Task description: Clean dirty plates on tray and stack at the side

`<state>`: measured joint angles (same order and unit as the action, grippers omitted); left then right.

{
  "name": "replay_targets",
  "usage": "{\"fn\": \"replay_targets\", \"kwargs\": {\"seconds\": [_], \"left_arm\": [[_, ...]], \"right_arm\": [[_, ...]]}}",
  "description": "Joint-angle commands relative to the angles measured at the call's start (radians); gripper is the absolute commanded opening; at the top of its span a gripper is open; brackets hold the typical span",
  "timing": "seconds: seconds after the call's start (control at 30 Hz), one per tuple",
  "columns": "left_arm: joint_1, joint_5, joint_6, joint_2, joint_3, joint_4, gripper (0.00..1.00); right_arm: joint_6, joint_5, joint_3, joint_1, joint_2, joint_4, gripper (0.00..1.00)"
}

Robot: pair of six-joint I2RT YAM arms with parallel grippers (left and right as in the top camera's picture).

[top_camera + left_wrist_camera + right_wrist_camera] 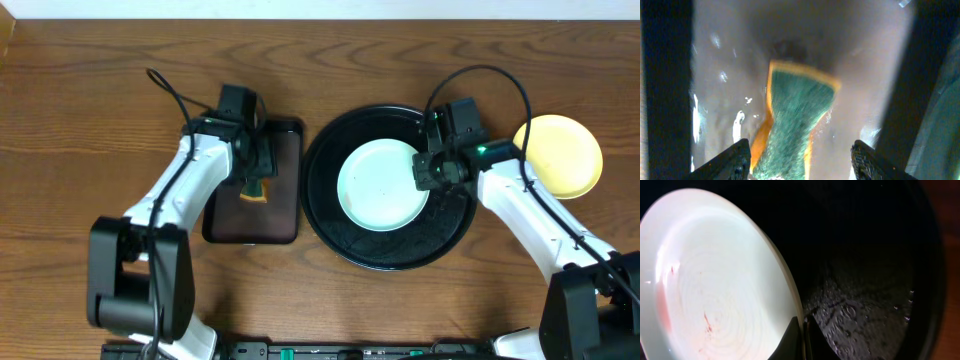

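Observation:
My left gripper lowers to the sponge, before closing on it: it is too early to close, as my fingertips stop above the sponge between them.
A pale mint plate lies in the round glossy black tray. My right gripper is shut on the plate's right rim; in the right wrist view the jaws pinch the rim of the plate, which has small reddish smears. A pale yellow plate sits on the table to the right of the tray. My left gripper is open over a green and orange sponge, with the jaws on either side of it. A third plate is not in view.
The sponge lies in a small rectangular dark brown tray left of the black tray. The black tray's floor is wet. The wooden table extends to the left.

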<state>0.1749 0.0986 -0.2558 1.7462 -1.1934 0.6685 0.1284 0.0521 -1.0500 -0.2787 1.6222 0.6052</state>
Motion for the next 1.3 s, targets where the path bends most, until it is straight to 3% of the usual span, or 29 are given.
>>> {"fn": "replay_targets", "kwargs": {"seconds": [0.0,0.53,0.67,1.0,1.17,1.27], "left_arm": [[0.000,-0.006,0.042,-0.019,-0.016,-0.016,0.66],[0.001,-0.073,0.042,0.117,0.014,-0.033,0.65],[0.001,-0.045,0.042,0.118,0.014,-0.021,0.56],[0.001,-0.013,0.046,0.122,0.017,-0.002,0.56],[0.001,-0.013,0.055,0.122,0.064,-0.083,0.56],[0.001,-0.013,0.069,0.122,0.078,-0.113,0.47]], "right_arm": [[0.059,0.003,0.095,0.004,0.002,-0.070,0.01],[0.075,0.001,0.193,0.004,0.002,-0.187,0.01],[0.106,-0.006,0.195,0.005,0.002,-0.192,0.01],[0.219,-0.035,0.196,0.024,0.011,-0.190,0.01],[0.210,0.015,0.196,0.043,0.072,-0.195,0.01],[0.205,0.017,0.196,0.043,0.085,-0.203,0.01]]}}
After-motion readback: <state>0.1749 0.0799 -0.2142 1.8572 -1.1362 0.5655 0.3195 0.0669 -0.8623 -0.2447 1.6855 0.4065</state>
